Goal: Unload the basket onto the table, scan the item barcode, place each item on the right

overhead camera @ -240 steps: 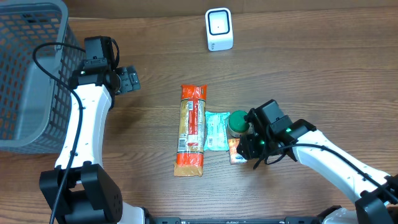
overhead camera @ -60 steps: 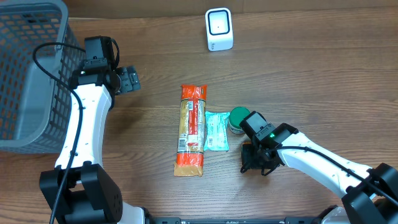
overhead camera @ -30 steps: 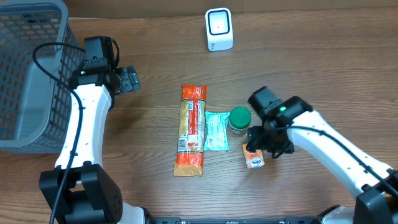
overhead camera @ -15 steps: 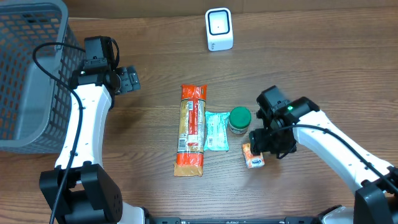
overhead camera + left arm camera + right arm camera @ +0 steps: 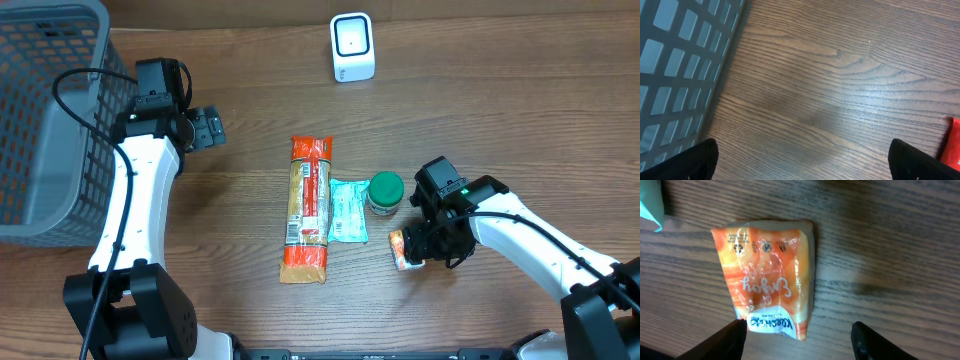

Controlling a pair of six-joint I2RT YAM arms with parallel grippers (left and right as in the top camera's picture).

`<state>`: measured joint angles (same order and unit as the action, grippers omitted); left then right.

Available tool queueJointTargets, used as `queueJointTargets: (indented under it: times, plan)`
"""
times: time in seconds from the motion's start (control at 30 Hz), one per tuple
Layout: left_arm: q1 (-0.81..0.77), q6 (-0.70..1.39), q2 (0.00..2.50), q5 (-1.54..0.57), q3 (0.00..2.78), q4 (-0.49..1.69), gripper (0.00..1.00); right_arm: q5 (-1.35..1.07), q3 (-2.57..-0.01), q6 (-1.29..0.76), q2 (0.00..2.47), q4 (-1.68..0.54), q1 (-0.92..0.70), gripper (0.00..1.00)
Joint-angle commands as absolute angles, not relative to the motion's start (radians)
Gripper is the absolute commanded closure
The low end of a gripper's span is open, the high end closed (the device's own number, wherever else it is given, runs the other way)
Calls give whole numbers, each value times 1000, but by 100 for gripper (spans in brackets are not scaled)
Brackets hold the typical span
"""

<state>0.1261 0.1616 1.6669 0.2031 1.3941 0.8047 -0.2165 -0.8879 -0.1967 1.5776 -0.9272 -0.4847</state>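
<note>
The right gripper pinches the orange tissue packet by its edge next, which leaves the packet's sides uncovered for scanning at the scanner.
A small orange tissue packet lies flat on the wooden table, printed side up; no barcode shows on it. My right gripper hangs just over its right end, open. In the right wrist view the packet's near end sits between the two dark fingertips, the left one touching its corner, and the right gripper is not clamped on it. The white scanner stands at the back centre. My left gripper is open beside the basket, over bare wood.
A grey mesh basket fills the back left, its wall close to the left fingers. A long orange-red pack, a teal sachet and a green-lidded jar lie just left of the packet.
The right arm came forward and down over the orange packet lying on the table, and its jaws widened slightly. The packet shifted a little right. The left arm has not moved.
</note>
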Motion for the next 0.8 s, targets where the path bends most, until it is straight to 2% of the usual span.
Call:
queueJointTargets:
  times: [0.0, 0.1, 0.23, 0.27, 0.5, 0.77]
  plan:
    - [123, 165, 1668, 210, 1410, 805, 0, -230, -883, -178, 1573, -894, -480, 30]
    - [123, 165, 1668, 210, 1410, 805, 0, -234, -883, -177, 1573, -871, -465, 36]
    - [123, 165, 1668, 210, 1410, 805, 0, -235, -883, -173, 1573, -876, -425, 55]
    - [123, 164, 1668, 210, 1410, 805, 0, -239, -883, -170, 1573, -878, -416, 57]
    - [123, 165, 1668, 210, 1410, 804, 0, -354, -883, -92, 1573, -875, -403, 57]
    - [123, 164, 1668, 210, 1410, 804, 0, -353, -845, -97, 1573, -842, -403, 65]
